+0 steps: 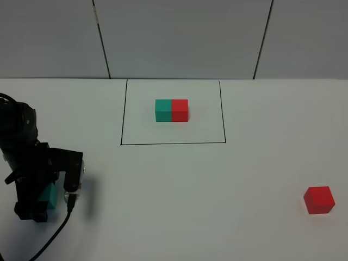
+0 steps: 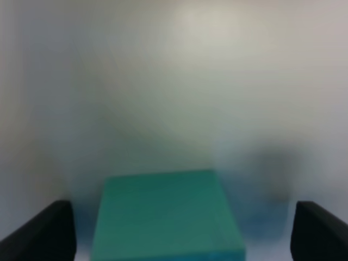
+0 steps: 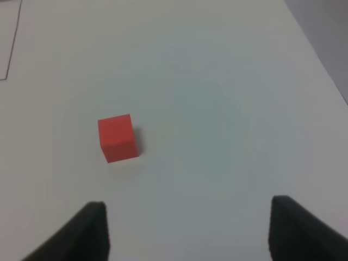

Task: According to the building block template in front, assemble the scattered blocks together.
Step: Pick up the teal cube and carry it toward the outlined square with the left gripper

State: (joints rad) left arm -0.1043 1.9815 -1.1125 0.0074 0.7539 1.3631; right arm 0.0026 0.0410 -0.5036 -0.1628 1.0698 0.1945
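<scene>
The left gripper grabs the loose green cube [image 1: 52,196] by its opposite sides next, to assemble the blocks like the template [image 1: 172,110].
The template [image 1: 172,110], a teal-green cube joined to a red cube with green on the left, sits inside a thin black drawn rectangle at the back middle of the table. The loose green cube [image 1: 52,196] lies at the front left, partly hidden by my left gripper [image 1: 42,205]. In the left wrist view this cube [image 2: 166,215] sits between the open fingers [image 2: 38,231], with a gap on each side. The loose red cube [image 1: 319,199] lies at the front right. In the right wrist view my right gripper [image 3: 190,239] is open and empty, short of the red cube [image 3: 117,137].
The white table [image 1: 190,190] ends at a grey panelled wall [image 1: 179,38] at the back. The left arm's black cable [image 1: 51,236] trails toward the front edge. The right arm is outside the exterior view. A corner of the black rectangle [image 3: 10,54] shows in the right wrist view.
</scene>
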